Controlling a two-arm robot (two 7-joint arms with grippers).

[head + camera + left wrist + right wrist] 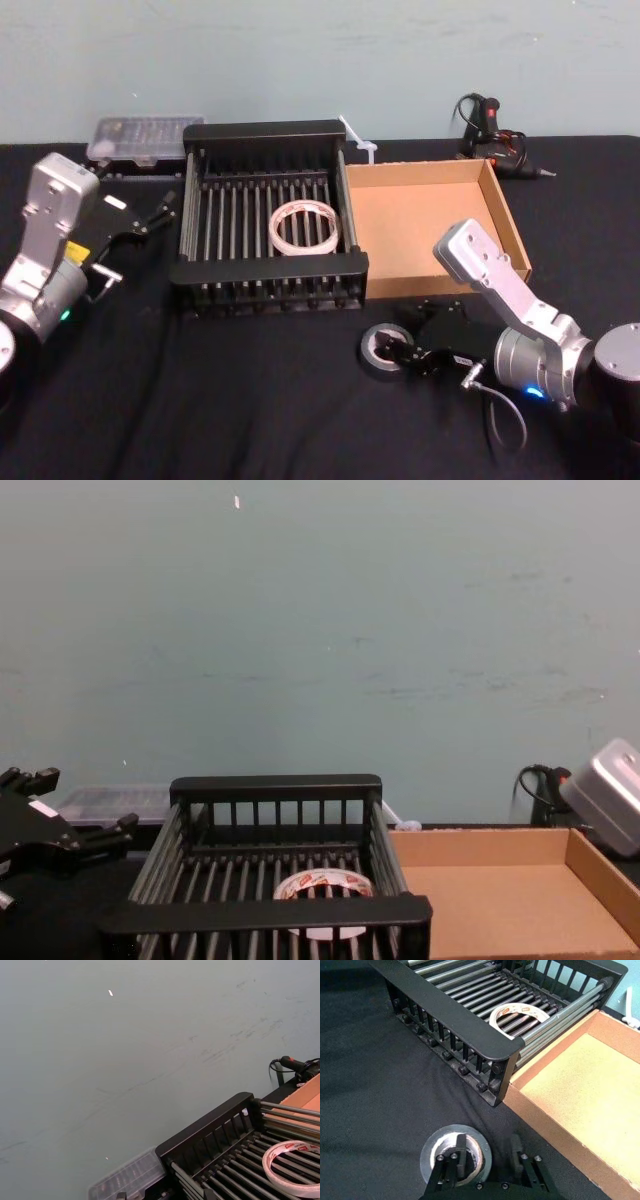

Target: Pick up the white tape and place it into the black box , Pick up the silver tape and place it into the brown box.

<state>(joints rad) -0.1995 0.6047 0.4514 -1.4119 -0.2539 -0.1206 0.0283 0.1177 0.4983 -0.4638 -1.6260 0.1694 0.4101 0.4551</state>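
The silver tape is wider than the robot's open fingers, so the right gripper should next grab it by its narrow side (485, 1154) beside its open core (470, 1165).
The white tape (303, 228) (516, 1011) (322, 885) (292, 1166) lies flat on the bars of the black box (265, 270) (455, 1017) (270, 912). Just right of it stands the brown box (430, 215) (580, 1090) (500, 895), with nothing in it. On the black cloth in front of the two boxes lies the silver tape (377, 345) (431, 1147). My right gripper (410, 338) (490, 1157) is open and down at it, one finger (458, 1156) in the core and the other outside the roll's wall. My left gripper (140, 242) (85, 800) hangs open left of the black box.
A clear plastic parts case (145, 137) (130, 1177) (110, 802) sits behind the black box at the back left. A black and red glue gun (492, 128) (296, 1065) with its cable lies at the back right. A wall closes off the table's far edge.
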